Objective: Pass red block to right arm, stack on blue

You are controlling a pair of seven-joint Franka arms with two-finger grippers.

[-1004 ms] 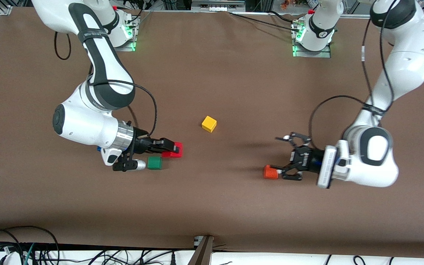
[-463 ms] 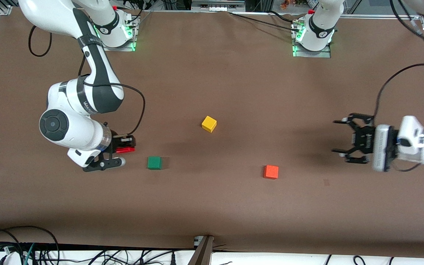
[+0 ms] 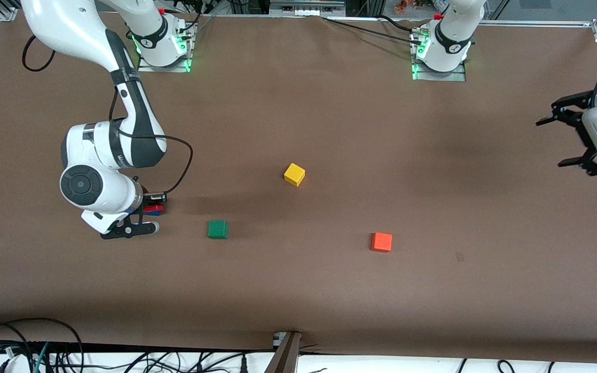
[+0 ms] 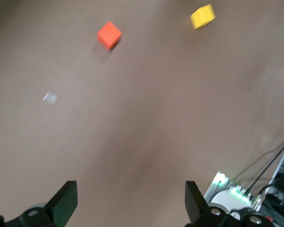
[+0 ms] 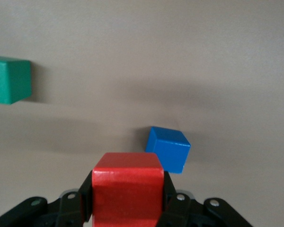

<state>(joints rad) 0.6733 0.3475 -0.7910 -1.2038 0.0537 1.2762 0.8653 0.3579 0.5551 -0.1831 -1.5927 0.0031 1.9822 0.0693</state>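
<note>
The red block [image 3: 154,208] is off to the side of the blue cube's top, so the robot needs to move its right gripper about 6 cm across, over the blue cube, and lower it about 5 cm before the gripper opens. The block would miss if the gripper opened now.
My right gripper [image 3: 156,206] is shut on the red block [image 3: 154,208], near the right arm's end of the table. In the right wrist view the red block [image 5: 128,194] sits between the black fingers [image 5: 173,189]. The blue cube [image 5: 168,149] lies on the table just past it, apart from it and partly covered by it. In the front view only a sliver of the blue cube [image 3: 148,213] shows under the red block. My left gripper [image 3: 551,144] is open and empty, up in the air over the left arm's end of the table. Its wrist view shows its spread fingers [image 4: 64,203].
A green cube [image 3: 217,229] lies on the brown table [image 3: 298,290] beside the right gripper, toward the middle; it also shows in the right wrist view [image 5: 9,79]. A yellow cube [image 3: 294,174] sits mid-table. An orange cube [image 3: 382,242] lies nearer the front camera.
My right gripper carried the red block away from the green cube, toward the right arm's end, to the blue cube. My left gripper drew back from the orange cube, still open.
</note>
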